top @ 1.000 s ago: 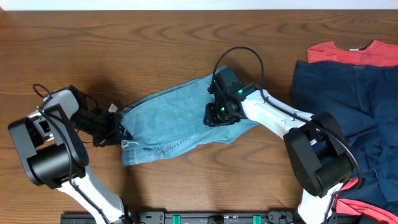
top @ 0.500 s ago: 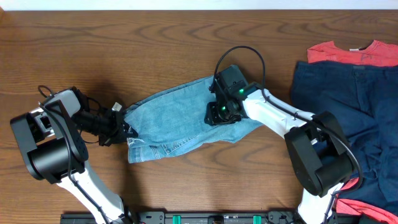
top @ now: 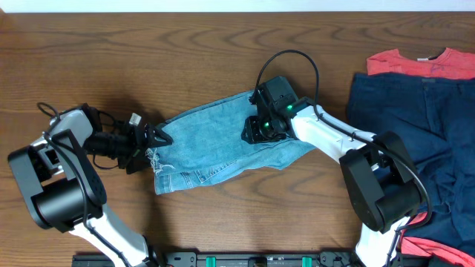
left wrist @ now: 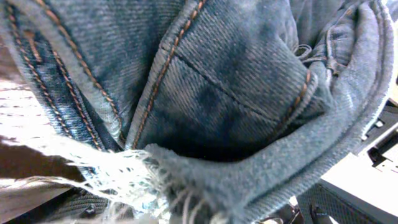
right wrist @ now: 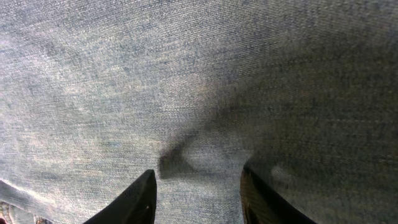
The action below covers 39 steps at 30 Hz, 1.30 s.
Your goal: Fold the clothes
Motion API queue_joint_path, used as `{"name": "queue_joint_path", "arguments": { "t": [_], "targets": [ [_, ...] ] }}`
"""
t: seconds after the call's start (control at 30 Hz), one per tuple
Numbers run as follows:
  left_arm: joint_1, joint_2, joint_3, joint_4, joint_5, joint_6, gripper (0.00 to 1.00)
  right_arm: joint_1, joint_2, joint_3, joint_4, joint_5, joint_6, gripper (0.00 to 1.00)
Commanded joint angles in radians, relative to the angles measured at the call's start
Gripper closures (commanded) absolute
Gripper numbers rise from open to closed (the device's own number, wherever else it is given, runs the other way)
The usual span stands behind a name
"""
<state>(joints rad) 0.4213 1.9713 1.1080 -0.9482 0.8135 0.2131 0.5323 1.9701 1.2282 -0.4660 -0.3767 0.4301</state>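
My left gripper grabs the light-blue jeans (top: 211, 144) by the frayed hem end (top: 154, 152) next. Then I fold that end over onto the rest of the jeans.
The light-blue jeans (top: 211, 144) lie folded in a slanted band across the table's middle, frayed hem at the left end. My left gripper (top: 152, 148) is at that hem with its fingers spread open. In the left wrist view, denim seams and white fraying (left wrist: 205, 93) fill the picture close up. My right gripper (top: 256, 132) rests on the right half of the jeans. Its two dark fingers (right wrist: 140, 199) stand apart, with flat denim (right wrist: 199, 74) between them and a small pucker just ahead. The dark navy garment (top: 415, 126) lies at the right over the coral-red T-shirt (top: 415, 63).
The wooden table (top: 148, 52) reaches the far edge at the top. The navy and coral pile takes up the right side, with more red cloth (top: 430, 248) at the bottom right. A black rail (top: 245, 259) runs along the front edge.
My left gripper carried the hem a little to the right, then opened and let it go. The right gripper shifted slightly up the jeans, its fingers a touch wider.
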Motion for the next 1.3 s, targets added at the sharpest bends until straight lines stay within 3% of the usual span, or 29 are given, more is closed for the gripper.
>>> {"name": "queue_joint_path", "arguments": {
  "t": [0.0,0.1,0.27,0.43,0.5,0.67,0.87,1.03,1.27],
  "targets": [
    [-0.023,0.084,-0.106,0.095,-0.169,0.037,0.12,0.005,0.013,-0.011,0.005,0.011,0.026,0.58],
    [-0.048,0.084,-0.172,0.147,-0.170,0.037,0.34,0.005,0.013,-0.011,0.006,0.012,0.026,0.58],
    [-0.089,0.084,-0.273,0.266,-0.170,0.024,0.45,0.005,0.013,-0.011,0.006,0.011,0.026,0.58],
    [-0.089,0.084,-0.283,0.300,-0.170,-0.016,0.87,0.005,0.013,-0.011,0.006,0.012,0.026,0.58],
    [-0.082,0.084,-0.278,0.300,-0.170,-0.045,0.94,0.005,0.013,-0.011,0.006,0.014,0.026,0.59],
    [-0.055,0.066,-0.228,0.225,-0.169,-0.069,0.94,-0.002,0.013,-0.011,0.005,0.014,0.026,0.62],
    [-0.017,-0.043,-0.055,-0.012,-0.171,-0.069,0.94,-0.021,0.000,-0.011,-0.028,0.009,0.025,0.67],
    [-0.015,-0.193,0.116,-0.182,-0.274,-0.069,0.94,-0.038,-0.056,-0.011,-0.058,-0.022,-0.029,0.66],
    [-0.047,-0.341,0.155,-0.218,-0.329,-0.149,0.94,-0.014,-0.094,-0.011,-0.012,-0.199,-0.106,0.68]
  ]
}}
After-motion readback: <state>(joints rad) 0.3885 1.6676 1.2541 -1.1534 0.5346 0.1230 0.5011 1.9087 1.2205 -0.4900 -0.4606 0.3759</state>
